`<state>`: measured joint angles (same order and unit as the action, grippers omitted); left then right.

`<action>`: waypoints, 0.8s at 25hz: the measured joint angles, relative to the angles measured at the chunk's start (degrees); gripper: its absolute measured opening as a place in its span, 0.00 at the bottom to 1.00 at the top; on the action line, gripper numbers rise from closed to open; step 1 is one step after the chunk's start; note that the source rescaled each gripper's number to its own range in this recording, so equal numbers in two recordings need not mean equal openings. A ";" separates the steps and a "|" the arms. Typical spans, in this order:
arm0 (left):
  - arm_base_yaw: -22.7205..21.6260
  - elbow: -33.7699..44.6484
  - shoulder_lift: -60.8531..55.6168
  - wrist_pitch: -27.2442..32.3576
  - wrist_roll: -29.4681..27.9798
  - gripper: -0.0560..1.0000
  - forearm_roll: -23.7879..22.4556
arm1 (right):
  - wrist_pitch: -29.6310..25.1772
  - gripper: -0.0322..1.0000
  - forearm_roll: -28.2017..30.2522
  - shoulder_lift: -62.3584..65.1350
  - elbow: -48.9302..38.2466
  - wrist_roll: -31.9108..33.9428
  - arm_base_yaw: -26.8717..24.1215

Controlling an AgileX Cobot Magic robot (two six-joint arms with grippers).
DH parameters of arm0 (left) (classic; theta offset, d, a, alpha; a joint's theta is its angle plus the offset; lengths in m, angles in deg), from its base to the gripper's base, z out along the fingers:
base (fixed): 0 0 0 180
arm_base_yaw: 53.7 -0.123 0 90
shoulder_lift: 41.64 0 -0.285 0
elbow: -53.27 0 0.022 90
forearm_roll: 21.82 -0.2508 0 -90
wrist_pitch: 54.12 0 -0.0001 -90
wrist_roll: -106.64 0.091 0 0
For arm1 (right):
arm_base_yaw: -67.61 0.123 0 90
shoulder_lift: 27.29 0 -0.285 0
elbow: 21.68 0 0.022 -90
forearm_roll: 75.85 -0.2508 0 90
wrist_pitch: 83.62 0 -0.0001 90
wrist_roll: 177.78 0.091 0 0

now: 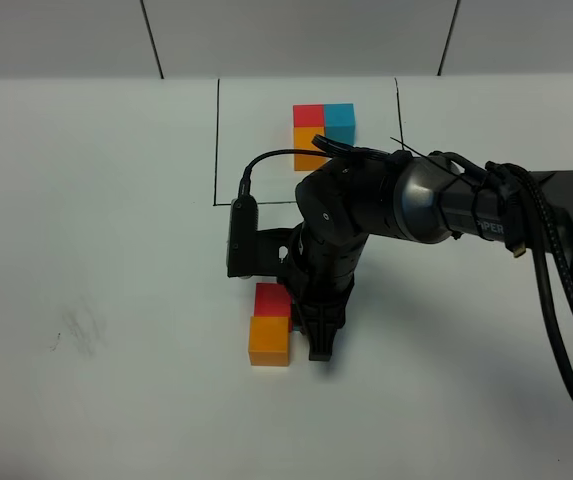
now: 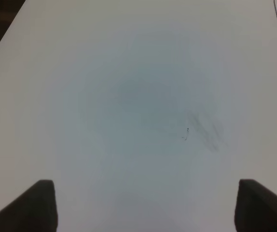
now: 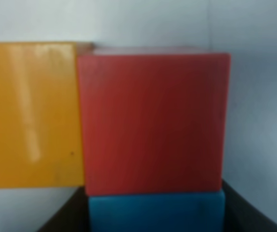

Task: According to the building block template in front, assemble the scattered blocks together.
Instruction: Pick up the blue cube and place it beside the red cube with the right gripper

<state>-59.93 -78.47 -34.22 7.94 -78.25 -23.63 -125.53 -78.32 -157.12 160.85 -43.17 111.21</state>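
The cyan-blue cube (image 3: pixel 156 212) sits low beside the red cube (image 3: pixel 153 121), so it is time for my right gripper to release the cyan-blue cube.
The building block template (image 1: pixel 323 118) is a red, cyan-blue and orange trio inside a thin black rectangle at the back; my right arm hides part of its orange cube. The loose red cube (image 1: pixel 270 299) and orange cube (image 1: pixel 269 340) sit touching in the middle of the table. My right gripper (image 1: pixel 318 335) points down right beside them. In the right wrist view the gripper (image 3: pixel 155 215) is shut on the cyan-blue cube (image 3: pixel 155 212), pressed against the red cube (image 3: pixel 153 121) with the orange cube (image 3: pixel 29 113) alongside. The left gripper (image 2: pixel 143 208) is open over bare table.
The white table (image 1: pixel 96 200) carries a faint grey smudge (image 1: pixel 76 335) at the left, also seen in the left wrist view (image 2: pixel 206 130). The black cable (image 1: pixel 556 300) of my right arm runs along the right side. A wall borders the table's back edge.
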 joint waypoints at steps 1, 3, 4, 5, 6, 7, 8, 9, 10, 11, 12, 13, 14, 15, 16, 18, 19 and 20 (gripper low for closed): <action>0.00 0.00 0.00 0.00 0.00 0.70 0.00 | -0.13 0.30 0.00 0.00 0.00 0.00 0.00; 0.00 0.00 0.00 0.00 0.00 0.70 0.00 | -0.28 0.30 0.00 0.00 0.00 0.00 0.00; 0.00 0.00 0.00 0.00 0.00 0.70 0.00 | -0.35 0.32 0.00 0.08 0.00 0.00 0.00; 0.00 0.00 0.00 0.00 0.00 0.70 0.00 | -0.79 0.40 0.05 0.15 0.00 0.00 0.00; 0.00 0.00 0.00 0.00 0.00 0.70 0.00 | -1.27 0.50 0.26 0.30 -0.10 0.16 0.00; 0.00 0.00 0.00 0.00 0.00 0.70 0.00 | -1.73 0.59 0.86 0.74 -0.10 0.74 0.00; 0.00 0.00 0.00 0.00 0.00 0.70 0.00 | -2.20 0.71 1.59 1.47 -0.10 1.64 0.00; 0.00 0.00 0.00 0.00 0.00 0.70 0.00 | -2.82 0.83 2.47 2.37 -0.10 3.26 0.00; 0.00 0.00 0.00 0.00 0.00 0.70 0.00 | -3.87 0.89 4.06 3.68 -0.10 5.51 0.00; 0.00 0.00 0.00 0.00 0.00 0.70 0.00 | -5.37 0.94 5.63 5.16 -0.10 8.44 0.00; 0.00 0.00 0.00 0.00 0.00 0.70 0.00 | -7.32 0.97 7.18 6.50 -0.24 11.35 0.00; 0.00 0.00 0.00 0.00 0.00 0.70 0.00 | -8.90 0.98 9.12 8.44 -0.79 15.30 -0.11; 0.00 0.00 0.00 0.00 0.00 0.70 0.00 | -10.25 0.99 10.97 10.84 -2.02 19.61 -0.51; 0.00 0.00 0.00 0.00 0.00 0.70 0.00 | -10.99 1.00 12.41 13.74 -3.83 23.39 -1.21; 0.00 0.00 0.00 0.00 0.00 0.70 0.00 | -11.22 1.00 14.00 16.47 -5.67 27.91 -2.17; 0.00 0.00 0.00 0.00 0.00 0.70 0.00 | -10.55 1.00 17.40 24.03 -10.68 35.81 -6.13; 0.00 0.00 0.00 0.00 0.00 0.70 0.00 | -9.84 1.00 19.00 28.05 -12.70 38.44 -8.46; 0.00 0.00 0.00 0.00 0.00 0.70 0.00 | -9.33 1.00 21.02 31.44 -14.83 40.93 -11.71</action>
<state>-59.93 -78.47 -34.22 7.94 -78.25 -23.63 -134.86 -57.31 -125.68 146.02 -2.24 99.50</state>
